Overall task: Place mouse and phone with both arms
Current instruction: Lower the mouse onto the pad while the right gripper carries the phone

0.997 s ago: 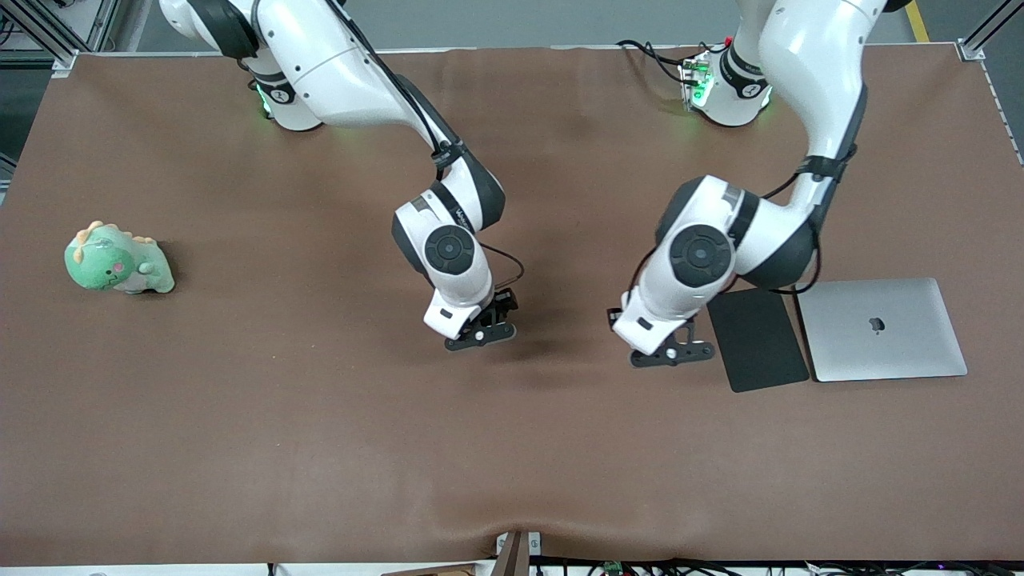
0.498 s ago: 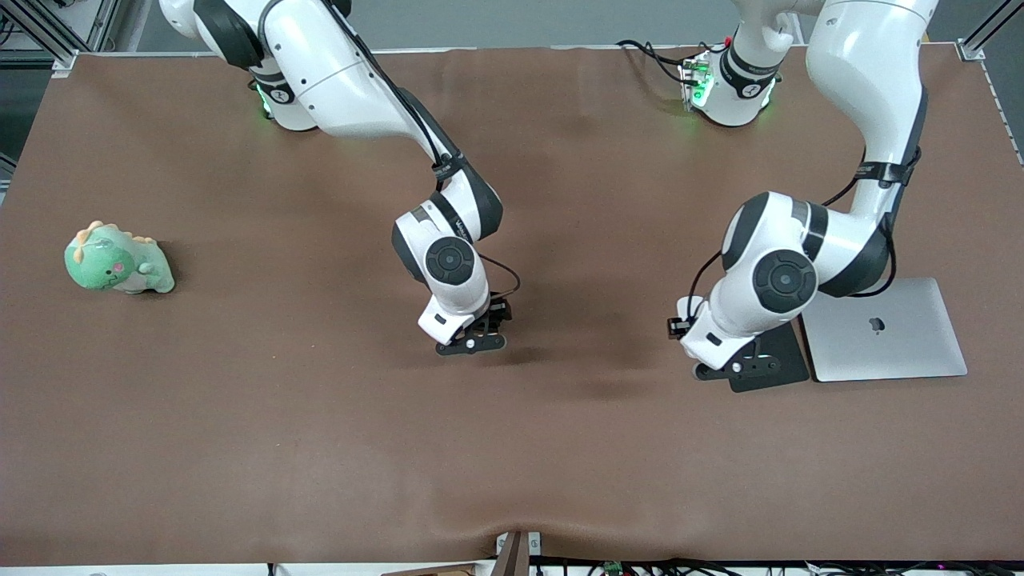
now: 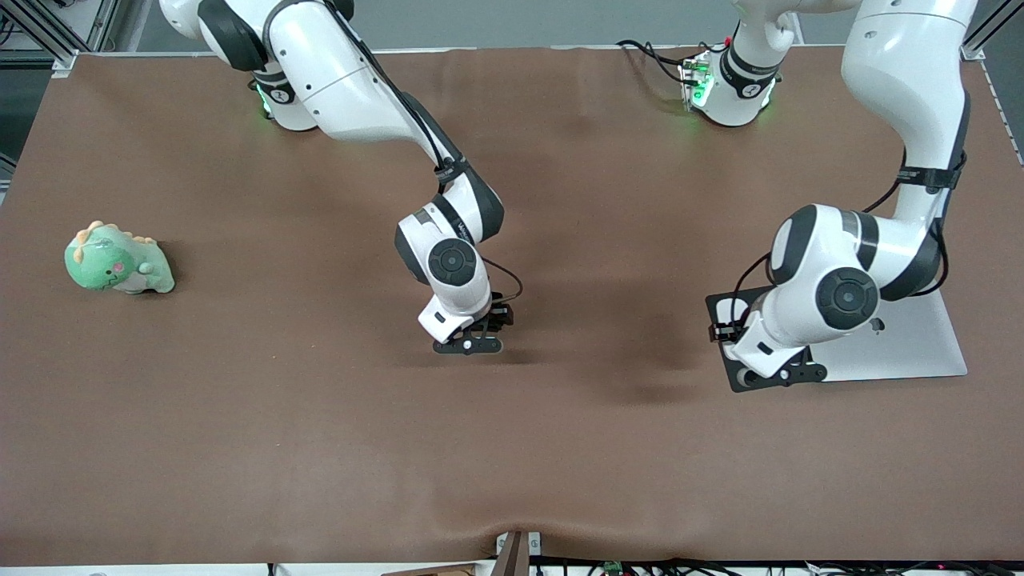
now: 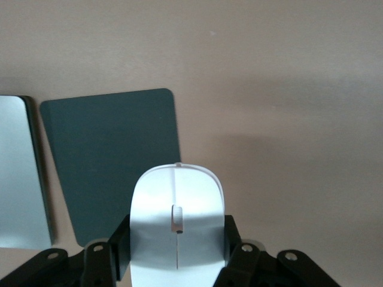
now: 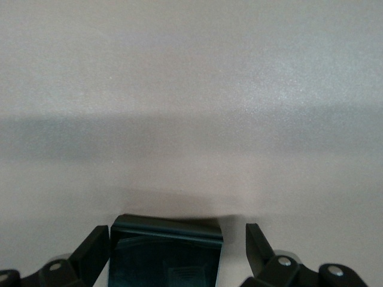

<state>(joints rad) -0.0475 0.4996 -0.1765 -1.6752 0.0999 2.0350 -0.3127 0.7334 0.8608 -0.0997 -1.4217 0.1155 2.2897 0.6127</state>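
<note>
I should grab the black phone by its sides with my right gripper next. Then I can place the phone (image 5: 166,257) as the task asks.
My left gripper (image 4: 177,240) is shut on the white mouse (image 4: 177,215), gripping it by its sides. It holds the mouse over the dark grey mouse pad (image 4: 108,149), beside the laptop; in the front view the left gripper (image 3: 772,376) is over the pad's nearer edge. My right gripper (image 3: 468,346) is low over the middle of the table. In the right wrist view the black phone (image 5: 166,257) sits between its fingers; one finger is against the phone, the other (image 5: 257,242) stands apart from it, so the right gripper (image 5: 178,242) is open.
A closed silver laptop (image 3: 912,344) lies beside the pad toward the left arm's end; it also shows in the left wrist view (image 4: 18,173). A green dinosaur plush (image 3: 118,260) sits near the right arm's end. The brown table cover (image 3: 320,448) is bare nearer the front camera.
The left arm has swung with the mouse from near the table's middle to over the mouse pad. The right gripper has shifted slightly and stayed low.
</note>
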